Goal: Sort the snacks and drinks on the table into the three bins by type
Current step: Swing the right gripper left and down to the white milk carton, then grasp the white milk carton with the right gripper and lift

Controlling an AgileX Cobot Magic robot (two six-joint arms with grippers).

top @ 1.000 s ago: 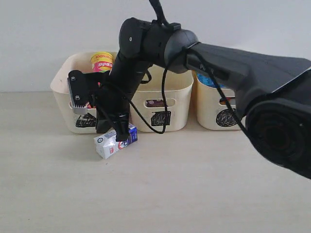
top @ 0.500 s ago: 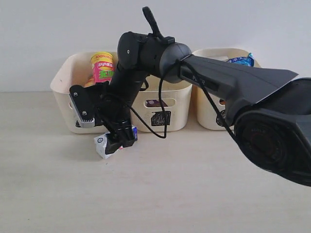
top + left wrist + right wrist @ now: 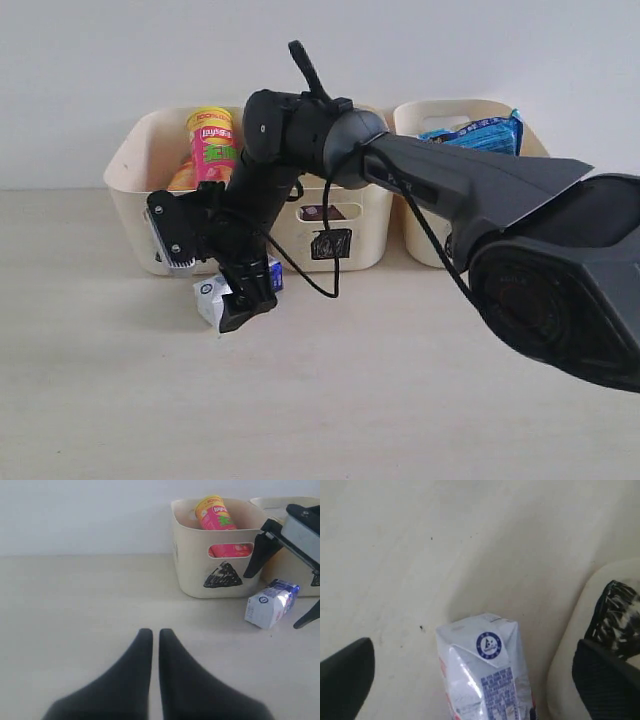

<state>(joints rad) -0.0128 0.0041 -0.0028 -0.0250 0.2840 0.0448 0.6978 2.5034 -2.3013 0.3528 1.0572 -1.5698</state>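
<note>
My right gripper takes hold of the drink carton by its end with the round logo next, to sort the carton into the square bin.
The white and blue drink carton lies on its side on the table, just in front of the triangle bin. My right gripper reaches across from the right and stands open astride the carton, one finger on each side, not touching it. In the right wrist view the carton lies between the two fingertips. The pink chip can and an orange bag are in the triangle bin. My left gripper is shut and empty, well above bare table.
The square bin holds a dark purple carton, seen through its handle cutout. A blue bag sticks out of the right bin, whose mark is hidden by the arm. The triangle bin's wall is close beside the carton.
My right gripper has dropped lower and swung slightly left, so its open fingers now straddle the carton. The carton has stayed in place. More of the blue bag has come into sight.
</note>
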